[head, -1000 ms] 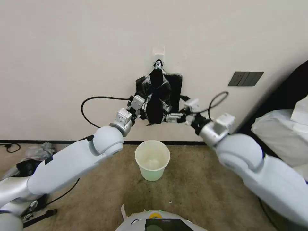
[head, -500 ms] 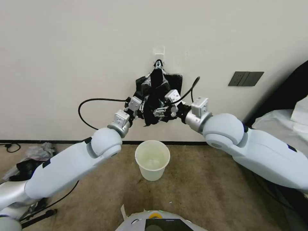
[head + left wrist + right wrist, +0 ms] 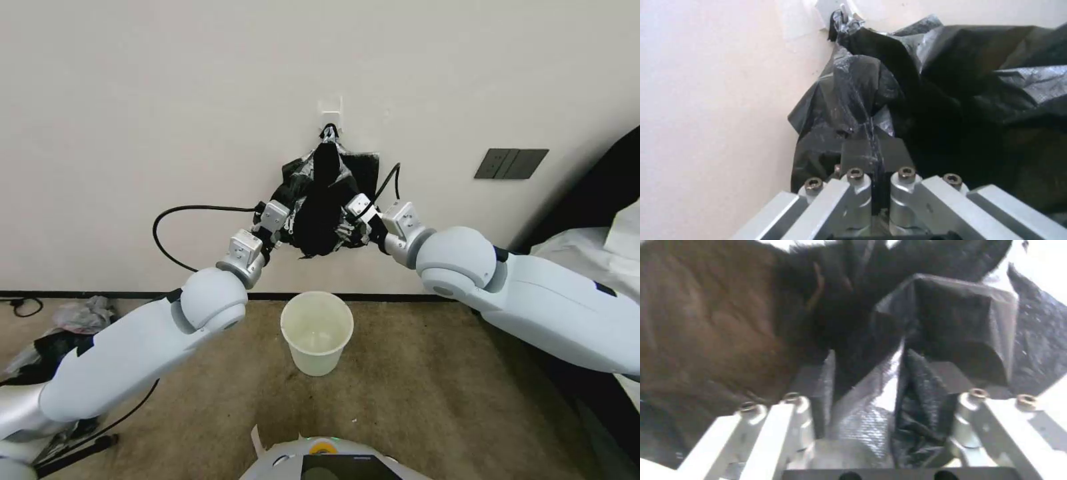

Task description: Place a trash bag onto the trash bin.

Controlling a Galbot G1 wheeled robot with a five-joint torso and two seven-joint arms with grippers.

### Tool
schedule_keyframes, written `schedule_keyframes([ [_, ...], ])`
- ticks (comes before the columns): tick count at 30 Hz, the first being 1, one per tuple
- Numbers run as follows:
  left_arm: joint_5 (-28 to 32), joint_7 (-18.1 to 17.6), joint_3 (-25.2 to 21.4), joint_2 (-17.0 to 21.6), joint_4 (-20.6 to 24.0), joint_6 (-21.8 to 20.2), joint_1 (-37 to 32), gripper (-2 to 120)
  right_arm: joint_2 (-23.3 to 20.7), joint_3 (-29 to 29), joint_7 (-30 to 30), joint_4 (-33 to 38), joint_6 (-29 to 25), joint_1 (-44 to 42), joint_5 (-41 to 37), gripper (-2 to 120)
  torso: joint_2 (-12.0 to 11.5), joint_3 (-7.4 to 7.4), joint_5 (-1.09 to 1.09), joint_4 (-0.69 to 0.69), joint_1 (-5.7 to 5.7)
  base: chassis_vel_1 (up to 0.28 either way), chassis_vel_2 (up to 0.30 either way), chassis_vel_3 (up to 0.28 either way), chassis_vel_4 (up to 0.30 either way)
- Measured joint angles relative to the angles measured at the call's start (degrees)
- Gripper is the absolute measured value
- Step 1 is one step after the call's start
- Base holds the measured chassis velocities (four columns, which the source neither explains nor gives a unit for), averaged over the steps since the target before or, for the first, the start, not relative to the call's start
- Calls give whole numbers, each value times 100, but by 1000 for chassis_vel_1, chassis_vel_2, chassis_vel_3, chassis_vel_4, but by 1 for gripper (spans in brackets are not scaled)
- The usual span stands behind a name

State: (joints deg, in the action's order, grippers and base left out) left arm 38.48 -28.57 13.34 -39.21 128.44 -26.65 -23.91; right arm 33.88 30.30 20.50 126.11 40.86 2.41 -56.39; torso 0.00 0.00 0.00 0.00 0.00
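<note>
The trash bag has a crumpled fold of slack film standing up at its side, so my right gripper next needs to grab it by that side edge (image 3: 352, 228).
The trash bag (image 3: 322, 217), a glossy black film, hangs puffed out against the wall in front of a flat bundle of black bags (image 3: 367, 175) tied to a wall hook. My left gripper (image 3: 291, 230) is at its left side, and in the left wrist view this gripper (image 3: 875, 148) is shut on a fold of the film (image 3: 849, 96). My right gripper (image 3: 347, 231) is at the bag's right side. In the right wrist view it (image 3: 889, 373) stands open, with crumpled film (image 3: 911, 413) between its fingers (image 3: 951, 381). The cream-white trash bin (image 3: 316, 331) stands on the carpet directly below.
A grey switch panel (image 3: 511, 163) sits on the wall to the right. A heap of black and grey plastic scraps (image 3: 70, 323) lies on the floor at far left. A white covered object (image 3: 623, 233) is at the right edge. My base (image 3: 327, 460) is just before the bin.
My right arm has swung in from the right, bringing its gripper onto the bag's right side. The left arm has shifted slightly left, and the bag has puffed out.
</note>
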Motion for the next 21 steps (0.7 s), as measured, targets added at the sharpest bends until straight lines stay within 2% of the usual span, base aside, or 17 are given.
schedule_keyframes([
  [1,0,0,-2,-1,4,1,0,0,-36,58,3,-23,1,30,1,34,0,0,0,0,0,0,0,0,0],
  [2,0,0,-2,-1,4,1,0,0,-36,58,3,-23,1,30,1,34,0,0,0,0,0,0,0,0,0],
  [6,6,-3,-11,-18,14,5,5,0,-151,144,3,-71,1,44,9,17,0,0,0,0,0,0,0,0,0],
  [7,6,-3,-11,-18,14,5,5,0,-151,144,3,-71,1,44,9,17,0,0,0,0,0,0,0,0,0],
  [10,14,-4,-17,-19,28,7,5,0,-217,148,-6,-82,0,38,-10,1,0,0,0,0,0,0,0,0,0],
  [15,18,-5,-24,-23,37,12,-6,0,-235,105,-16,-82,-4,-12,-21,0,0,0,0,0,0,0,0,0,0],
  [17,20,-6,-48,-29,43,27,-48,0,-215,-104,-16,-69,-10,-179,-26,0,0,0,0,0,0,0,0,0,0],
  [18,21,-6,-101,-36,51,82,-151,0,-179,-467,-15,-6,-27,-485,-86,0,0,-1,-1,0,0,0,0,0,0],
  [19,21,-6,-101,-36,51,82,-151,0,-179,-467,-15,-6,-27,-485,-86,0,0,-1,-1,0,0,0,0,0,0],
  [21,3,-7,-265,-38,86,158,-433,0,-157,-1196,-16,186,-193,-1195,-288,0,0,-1,-1,1,0,0,0,0,0],
])
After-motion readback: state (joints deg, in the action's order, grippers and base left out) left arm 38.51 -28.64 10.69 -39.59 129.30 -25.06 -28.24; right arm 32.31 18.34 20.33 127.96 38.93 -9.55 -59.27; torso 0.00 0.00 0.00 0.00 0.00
